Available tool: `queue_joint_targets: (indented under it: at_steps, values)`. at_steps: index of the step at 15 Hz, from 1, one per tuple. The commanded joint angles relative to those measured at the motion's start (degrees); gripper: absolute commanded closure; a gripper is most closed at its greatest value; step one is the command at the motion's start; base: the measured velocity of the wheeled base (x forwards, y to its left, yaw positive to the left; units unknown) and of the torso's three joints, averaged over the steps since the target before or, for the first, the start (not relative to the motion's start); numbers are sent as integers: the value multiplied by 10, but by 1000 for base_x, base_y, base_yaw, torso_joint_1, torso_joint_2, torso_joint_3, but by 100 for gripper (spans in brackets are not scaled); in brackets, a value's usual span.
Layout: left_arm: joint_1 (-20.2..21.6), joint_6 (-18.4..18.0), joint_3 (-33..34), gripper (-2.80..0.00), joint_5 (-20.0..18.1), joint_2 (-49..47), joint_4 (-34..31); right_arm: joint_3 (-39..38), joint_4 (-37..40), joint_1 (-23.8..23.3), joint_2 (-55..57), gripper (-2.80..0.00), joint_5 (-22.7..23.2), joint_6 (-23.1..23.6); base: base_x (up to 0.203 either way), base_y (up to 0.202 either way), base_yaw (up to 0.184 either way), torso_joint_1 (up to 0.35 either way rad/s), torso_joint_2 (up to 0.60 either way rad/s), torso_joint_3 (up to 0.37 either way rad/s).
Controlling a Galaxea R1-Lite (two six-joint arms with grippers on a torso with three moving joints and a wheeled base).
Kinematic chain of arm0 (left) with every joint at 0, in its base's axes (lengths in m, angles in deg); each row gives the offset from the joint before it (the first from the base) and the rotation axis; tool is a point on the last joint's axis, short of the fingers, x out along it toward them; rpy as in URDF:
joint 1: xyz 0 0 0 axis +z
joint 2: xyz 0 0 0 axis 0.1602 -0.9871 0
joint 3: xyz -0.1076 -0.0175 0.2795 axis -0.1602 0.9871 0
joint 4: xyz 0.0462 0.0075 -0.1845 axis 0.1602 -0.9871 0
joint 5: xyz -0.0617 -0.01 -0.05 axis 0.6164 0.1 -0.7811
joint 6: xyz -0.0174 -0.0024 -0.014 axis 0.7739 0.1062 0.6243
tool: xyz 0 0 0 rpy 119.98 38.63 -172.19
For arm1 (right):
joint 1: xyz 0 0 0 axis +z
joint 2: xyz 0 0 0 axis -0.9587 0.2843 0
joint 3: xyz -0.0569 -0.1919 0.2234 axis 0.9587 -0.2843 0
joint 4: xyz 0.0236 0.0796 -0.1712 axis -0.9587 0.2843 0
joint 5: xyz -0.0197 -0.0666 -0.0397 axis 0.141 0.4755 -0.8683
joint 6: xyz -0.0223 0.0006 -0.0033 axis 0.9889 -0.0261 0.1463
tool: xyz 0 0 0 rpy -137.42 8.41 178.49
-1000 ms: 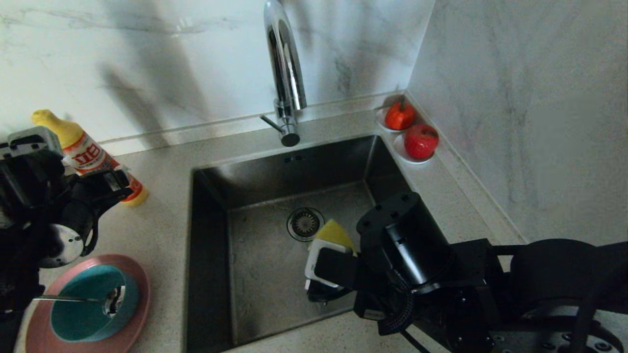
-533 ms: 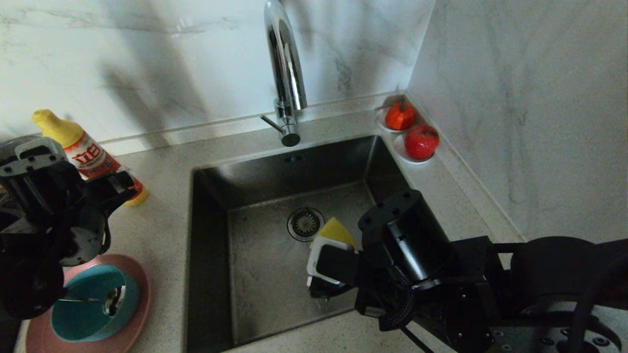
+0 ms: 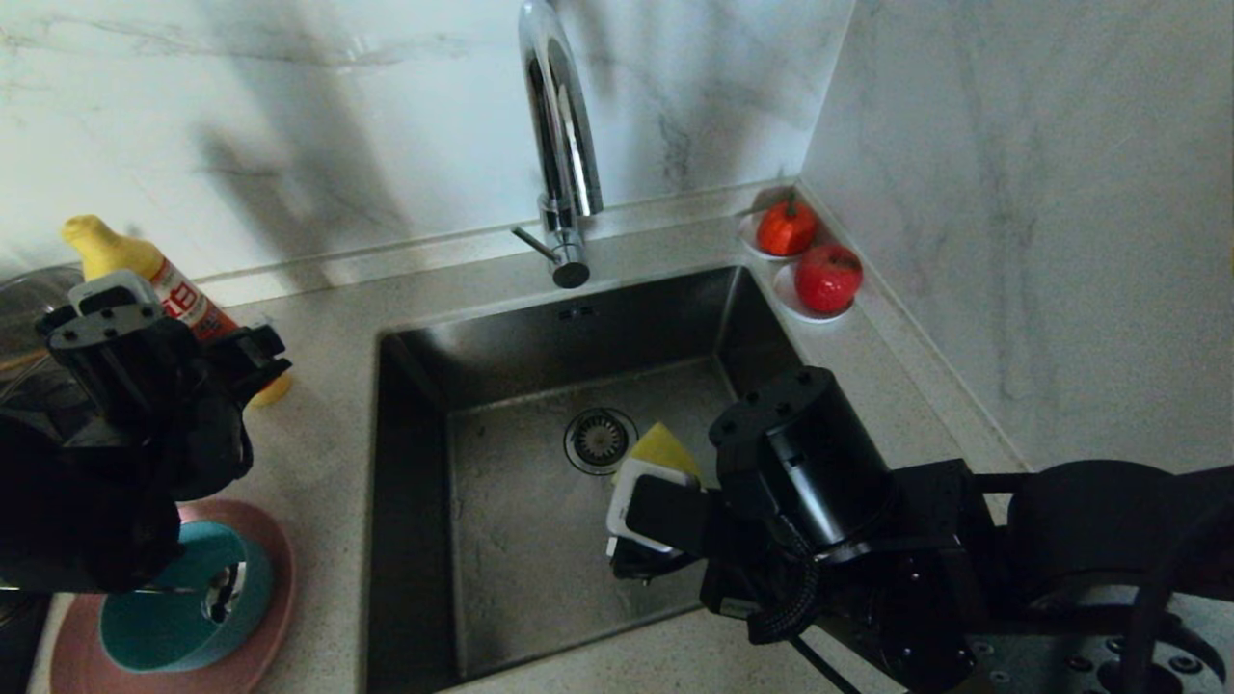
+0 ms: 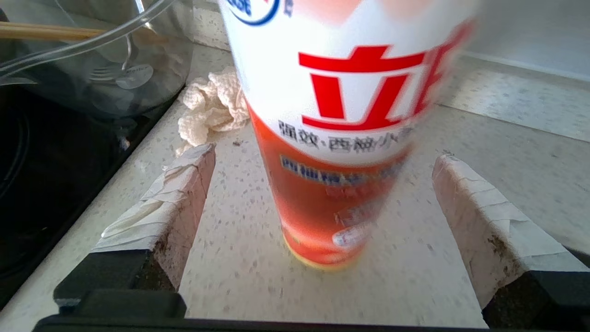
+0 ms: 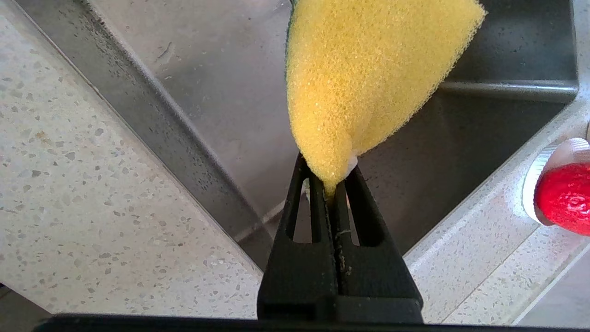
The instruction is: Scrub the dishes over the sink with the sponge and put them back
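Note:
The fingers of my left gripper stop short of the detergent bottle's orange body [image 3: 222,324] and would miss it, so it is too early to close. Forward comes next.
At the near left of the counter lies the pink plate [image 3: 275,598] with the teal bowl [image 3: 154,631] on it, and the metal spoon [image 3: 220,588] rests in the bowl. My left arm hangs over them and hides part of each. My left gripper [image 3: 253,359] [image 4: 325,154] is open, its taped fingers [image 4: 184,193] pointing toward a detergent bottle and still short of it. My right gripper [image 3: 641,501] [image 5: 329,177] is shut on a corner of the yellow sponge [image 3: 660,448] [image 5: 368,74], held above the sink [image 3: 521,540] near the drain.
The detergent bottle [image 3: 145,270] [image 4: 341,138] stands upright on the counter left of the sink. A glass pot [image 4: 92,60] on a black hob [image 4: 46,184] and a beige rag [image 4: 212,106] lie to the left of it. The chrome tap [image 3: 559,145] rises at the back. Two saucers with red fruit [image 3: 810,260] fill the back right corner.
My left arm has swung right, further over the bowl, and its fingers have spread a little wider. The right arm and sponge have stayed put.

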Motion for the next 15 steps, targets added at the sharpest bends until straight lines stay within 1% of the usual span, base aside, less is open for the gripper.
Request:
queue_joint_targets:
  at_steps: [1,2,5,12,15]
  values:
    - [8,5,-23,-280,2,-32,5,0,-1,0,-1,0,-1,2,0,0,0,0,0,0]
    - [10,12,-35,-280,2,-39,5,0,-1,0,-1,0,-1,2,0,0,0,0,0,0]
    - [11,20,-60,-280,2,-57,5,0,-1,-1,-2,0,-1,1,0,0,0,0,0,0]
    - [10,21,-110,-280,1,-85,13,-1,-1,-3,-9,0,-1,0,0,0,0,0,0,0]
    - [10,22,-112,-280,1,-96,14,-3,-1,-3,-11,0,-1,-3,0,0,0,0,0,0]
